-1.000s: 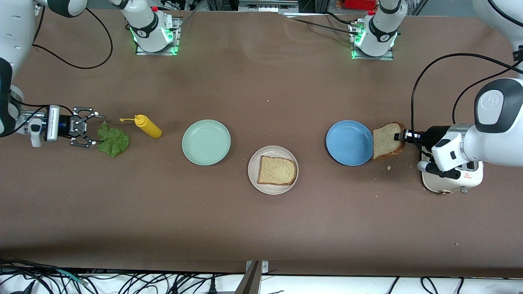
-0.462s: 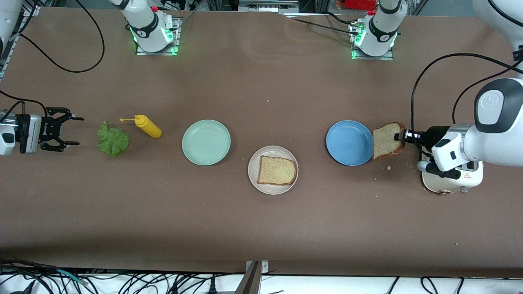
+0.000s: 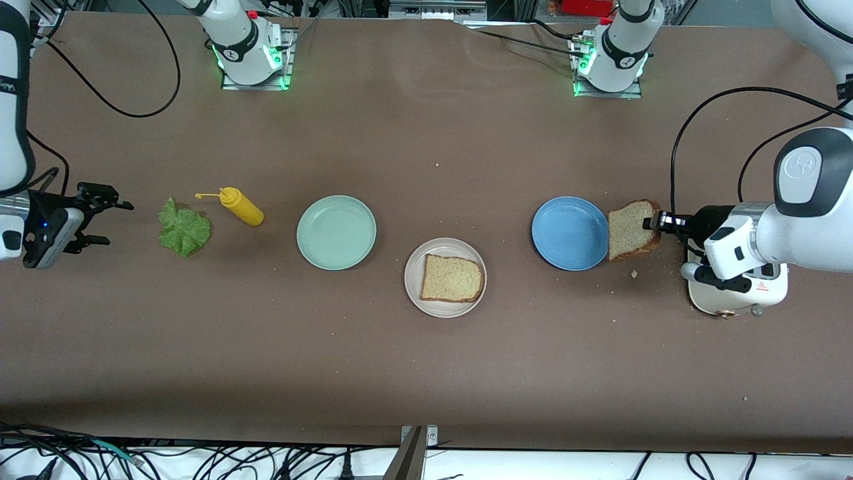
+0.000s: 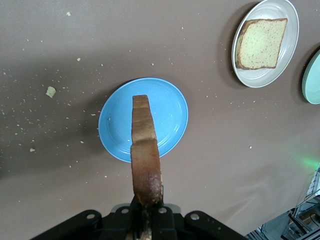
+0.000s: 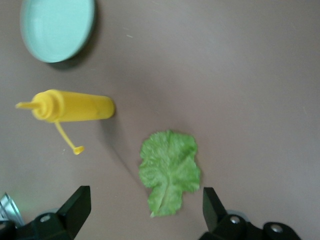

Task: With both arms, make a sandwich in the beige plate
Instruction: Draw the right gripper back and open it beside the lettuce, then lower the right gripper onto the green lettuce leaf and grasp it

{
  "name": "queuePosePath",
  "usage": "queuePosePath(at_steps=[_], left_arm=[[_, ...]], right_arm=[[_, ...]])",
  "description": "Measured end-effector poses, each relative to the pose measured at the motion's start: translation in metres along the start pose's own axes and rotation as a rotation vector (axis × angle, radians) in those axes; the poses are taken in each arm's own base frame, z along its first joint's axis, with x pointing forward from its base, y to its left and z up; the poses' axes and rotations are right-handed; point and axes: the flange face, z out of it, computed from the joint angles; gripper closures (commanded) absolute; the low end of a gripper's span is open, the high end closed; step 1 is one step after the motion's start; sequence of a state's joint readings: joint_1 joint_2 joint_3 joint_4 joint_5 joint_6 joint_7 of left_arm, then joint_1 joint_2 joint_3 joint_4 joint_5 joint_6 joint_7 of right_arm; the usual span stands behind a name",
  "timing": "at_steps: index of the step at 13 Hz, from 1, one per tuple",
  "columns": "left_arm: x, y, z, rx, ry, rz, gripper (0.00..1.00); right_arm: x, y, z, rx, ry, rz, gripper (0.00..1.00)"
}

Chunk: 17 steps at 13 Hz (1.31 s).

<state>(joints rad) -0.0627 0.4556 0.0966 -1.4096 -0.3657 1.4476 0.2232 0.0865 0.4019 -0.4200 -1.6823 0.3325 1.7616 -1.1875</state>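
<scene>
The right gripper grabs the lettuce leaf by its narrow stem end point(image 3: 169, 207) next, to layer it onto the bread on the beige plate point(image 3: 446, 247).
One bread slice point(image 3: 452, 278) lies flat on the beige plate point(image 3: 446, 247), also in the left wrist view as slice point(image 4: 261, 44) on plate point(image 4: 287, 62). My left gripper point(image 3: 650, 222) point(image 4: 146, 220) is shut on the crust of a second bread slice point(image 3: 630, 229) point(image 4: 145, 150), held tilted over the rim of the blue plate point(image 3: 570, 233) point(image 4: 170, 115). The lettuce leaf point(image 3: 184, 230) point(image 5: 170, 172) lies on the table at the right arm's end. My right gripper point(image 3: 118, 222) point(image 5: 145, 202) hangs open beside the leaf, apart from it, with nothing between its fingers.
A yellow mustard bottle point(image 3: 243, 207) point(image 5: 75, 107) lies on its side between the lettuce and the mint-green plate point(image 3: 336, 232) point(image 5: 57, 27). A white toaster point(image 3: 736, 297) stands under the left arm. Crumbs lie scattered around the blue plate.
My right gripper has drawn back from the lettuce toward the table's end, still open, leaving the leaf lying in place. The left arm and its bread slice have not moved.
</scene>
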Motion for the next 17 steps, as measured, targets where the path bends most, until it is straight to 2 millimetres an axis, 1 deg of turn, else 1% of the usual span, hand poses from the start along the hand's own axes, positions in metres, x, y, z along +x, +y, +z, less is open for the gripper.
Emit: queuePosePath(at_steps=[1,3,5,7,9,10,12,16,17], left_arm=[[0.000,0.000,0.000,0.000,0.000,0.000,1.00],[0.000,0.000,0.000,0.000,0.000,0.000,1.00],[0.000,0.000,0.000,0.000,0.000,0.000,1.00],[0.000,0.000,0.000,0.000,0.000,0.000,1.00],[0.000,0.000,0.000,0.000,0.000,0.000,1.00],[0.000,0.000,0.000,0.000,0.000,0.000,1.00],[0.000,0.000,0.000,0.000,0.000,0.000,1.00],[0.000,0.000,0.000,0.000,0.000,0.000,1.00],[0.000,0.000,0.000,0.000,0.000,0.000,1.00]], right_arm=[[0.001,0.001,0.007,-0.026,-0.032,0.093,0.01],[0.009,-0.002,0.027,-0.082,-0.082,0.257,0.01],[0.019,-0.008,0.048,-0.115,-0.087,0.393,0.01],[0.027,-0.010,0.067,-0.180,-0.071,0.438,0.01],[0.029,-0.013,0.095,-0.241,-0.048,0.473,0.01],[0.028,-0.016,0.108,-0.266,-0.038,0.494,0.01],[0.020,-0.019,0.133,-0.287,-0.024,0.533,0.01],[0.001,-0.024,0.172,-0.283,-0.039,0.596,0.01],[-0.003,-0.024,0.181,-0.277,-0.051,0.614,0.11]])
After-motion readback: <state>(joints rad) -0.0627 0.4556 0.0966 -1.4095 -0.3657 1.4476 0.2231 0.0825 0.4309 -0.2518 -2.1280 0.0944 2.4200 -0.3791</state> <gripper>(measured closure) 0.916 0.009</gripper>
